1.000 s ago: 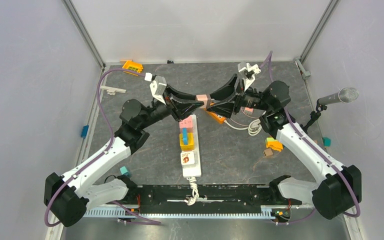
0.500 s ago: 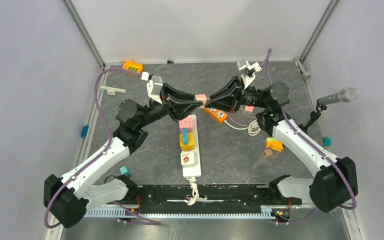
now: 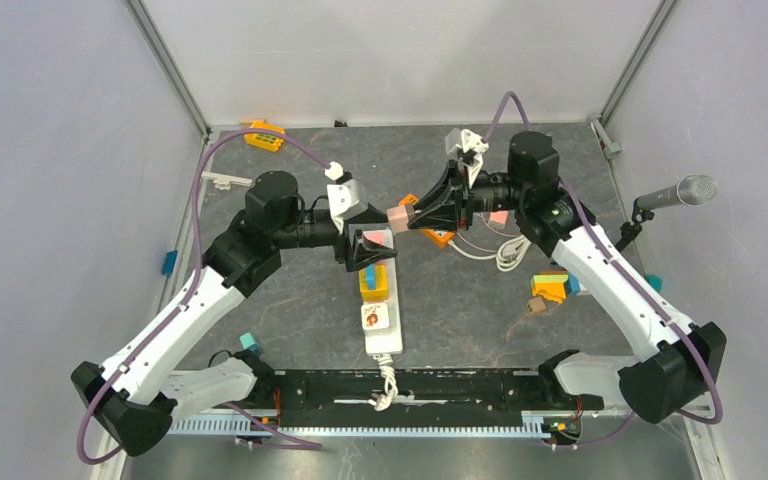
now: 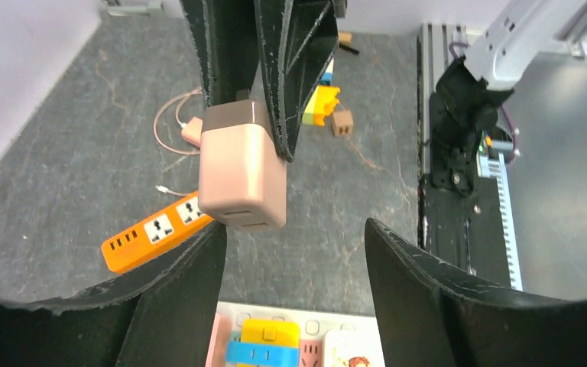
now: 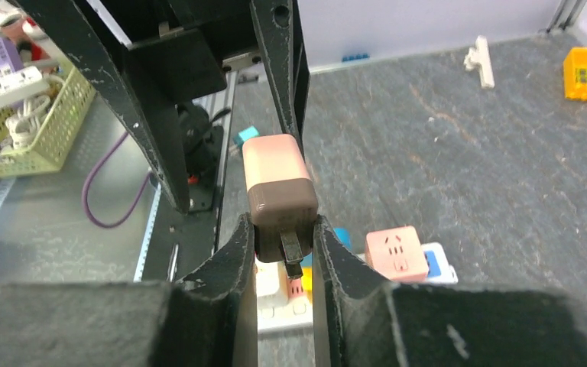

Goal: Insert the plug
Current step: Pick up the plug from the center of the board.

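Note:
My left gripper is to grab the plug's pink end [image 3: 397, 218] [image 4: 243, 177] next, opposite the plug's brown end, so the metal prongs stay free to insert.
The plug [image 5: 279, 191], a pink block with a brown end and metal prongs, hangs in the air above the table. My right gripper [image 5: 284, 228] is shut on its brown end, prongs pointing back between the fingers. In the top view the plug [image 3: 397, 217] sits at the right gripper's [image 3: 409, 212] tip. My left gripper [image 4: 294, 229] is open and holds nothing; the plug [image 4: 241, 164] floats just beyond its fingertips. Below lies the white power strip [image 3: 384, 335], carrying a pink cube adapter [image 3: 372, 244], a yellow and blue plug [image 3: 373, 283] and a cartoon adapter [image 3: 375, 317].
An orange power strip [image 3: 436, 233] lies right of the plug, with a coiled white cable [image 3: 506, 252] beyond it. Small coloured blocks [image 3: 548, 286] sit at the right, an orange block [image 3: 264, 135] at the back left. A microphone [image 3: 682, 192] stands at the right edge.
The plug passed from my left gripper to my right: the right jaws closed on it, the left jaws opened and drew back a little. Both arms' elbows swung toward the back.

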{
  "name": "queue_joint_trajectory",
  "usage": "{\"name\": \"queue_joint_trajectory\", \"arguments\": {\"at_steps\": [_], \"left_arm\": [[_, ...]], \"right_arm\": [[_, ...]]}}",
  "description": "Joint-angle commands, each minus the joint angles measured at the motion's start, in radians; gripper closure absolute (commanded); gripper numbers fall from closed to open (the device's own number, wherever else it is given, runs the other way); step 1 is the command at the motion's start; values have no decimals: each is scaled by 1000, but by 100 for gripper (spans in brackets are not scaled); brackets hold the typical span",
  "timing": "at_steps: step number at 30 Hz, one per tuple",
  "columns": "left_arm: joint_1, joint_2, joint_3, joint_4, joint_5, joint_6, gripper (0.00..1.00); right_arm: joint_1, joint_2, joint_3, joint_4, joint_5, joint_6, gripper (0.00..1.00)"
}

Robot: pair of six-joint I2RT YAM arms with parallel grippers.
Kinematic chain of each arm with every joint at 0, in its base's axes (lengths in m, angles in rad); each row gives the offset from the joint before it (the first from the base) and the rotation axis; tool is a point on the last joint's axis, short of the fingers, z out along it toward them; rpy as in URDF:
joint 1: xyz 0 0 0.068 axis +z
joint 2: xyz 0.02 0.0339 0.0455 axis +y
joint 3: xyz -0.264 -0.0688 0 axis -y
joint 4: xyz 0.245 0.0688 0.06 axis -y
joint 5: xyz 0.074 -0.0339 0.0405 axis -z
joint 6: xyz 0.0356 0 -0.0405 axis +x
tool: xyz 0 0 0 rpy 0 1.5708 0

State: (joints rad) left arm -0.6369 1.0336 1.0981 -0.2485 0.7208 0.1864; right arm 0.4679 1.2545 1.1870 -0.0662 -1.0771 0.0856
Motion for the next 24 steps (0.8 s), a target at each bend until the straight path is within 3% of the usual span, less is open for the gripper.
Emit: {"name": "queue_joint_trajectory", "arguments": {"at_steps": [1,4,12,24], "left_arm": [[-1,26,70,-202,55,151,28],[-1,34,75,-219,31,158,30],[-1,58,94,-238,15,165,36],[-1,73,93,-230,22,124,52]], "right_arm": [[42,42,127,-339,41,-292,100],[77,76,181,-444,55,-365,100],[117,85,178,-480,90,-393,100],[130,78,119,-414,112,-350,100]]}}
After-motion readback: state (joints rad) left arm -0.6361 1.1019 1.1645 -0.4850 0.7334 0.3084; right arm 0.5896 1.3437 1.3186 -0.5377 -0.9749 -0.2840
